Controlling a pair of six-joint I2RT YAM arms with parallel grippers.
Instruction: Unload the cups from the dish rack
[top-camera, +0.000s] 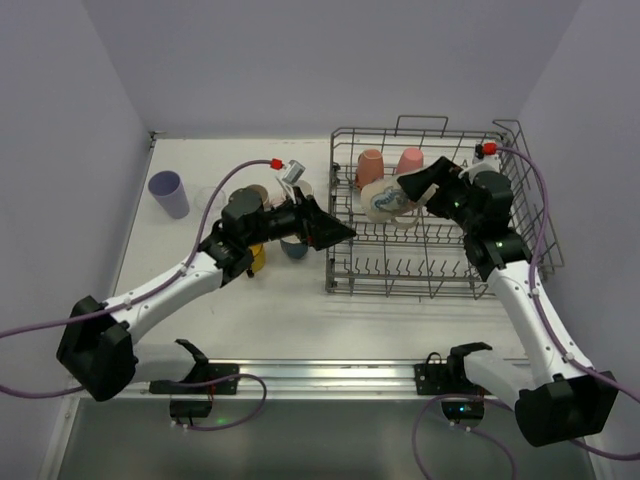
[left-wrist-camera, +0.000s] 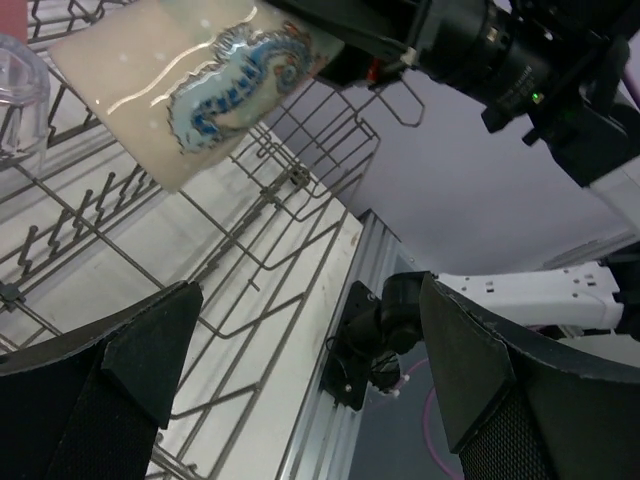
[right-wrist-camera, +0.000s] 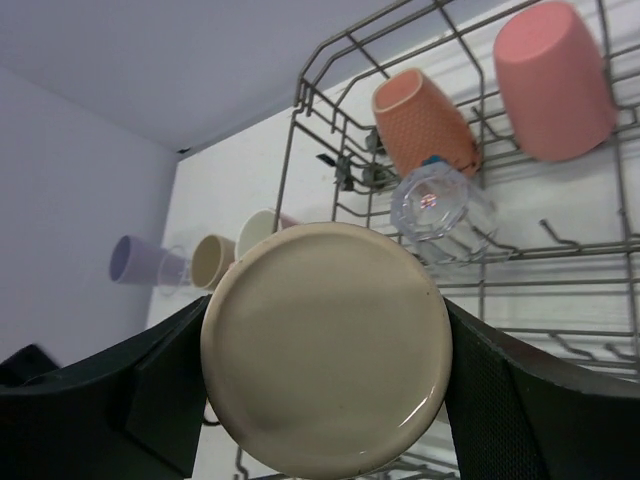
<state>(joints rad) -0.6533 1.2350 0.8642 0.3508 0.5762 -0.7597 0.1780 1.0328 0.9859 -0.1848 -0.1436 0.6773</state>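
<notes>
I should set the seahorse cup upright, so next I need to grab the cup by its free rim (top-camera: 370, 204) (left-wrist-camera: 117, 118) with my left gripper. This leaves the cup's base free.
My right gripper (top-camera: 402, 196) is shut on a cream cup with a blue seahorse print (top-camera: 383, 200) and holds it on its side above the grey wire dish rack (top-camera: 440, 280). In the right wrist view the cup's round base (right-wrist-camera: 325, 345) fills the gap between the fingers (right-wrist-camera: 160, 395). A salmon cup (right-wrist-camera: 425, 125), a pink cup (right-wrist-camera: 555, 80) and a clear tumbler (right-wrist-camera: 440, 205) stand upside down in the rack. My left gripper (top-camera: 338, 232) is open and empty at the rack's left edge, to the left of the seahorse cup (left-wrist-camera: 200, 90).
On the table left of the rack stand a lavender cup (top-camera: 168, 193), a clear glass (top-camera: 290, 170), a yellow cup (top-camera: 257, 258), a dark blue cup (top-camera: 293, 248) and beige (right-wrist-camera: 212, 262) and cream (right-wrist-camera: 262, 232) cups. A metal rail (top-camera: 320, 375) runs along the near edge.
</notes>
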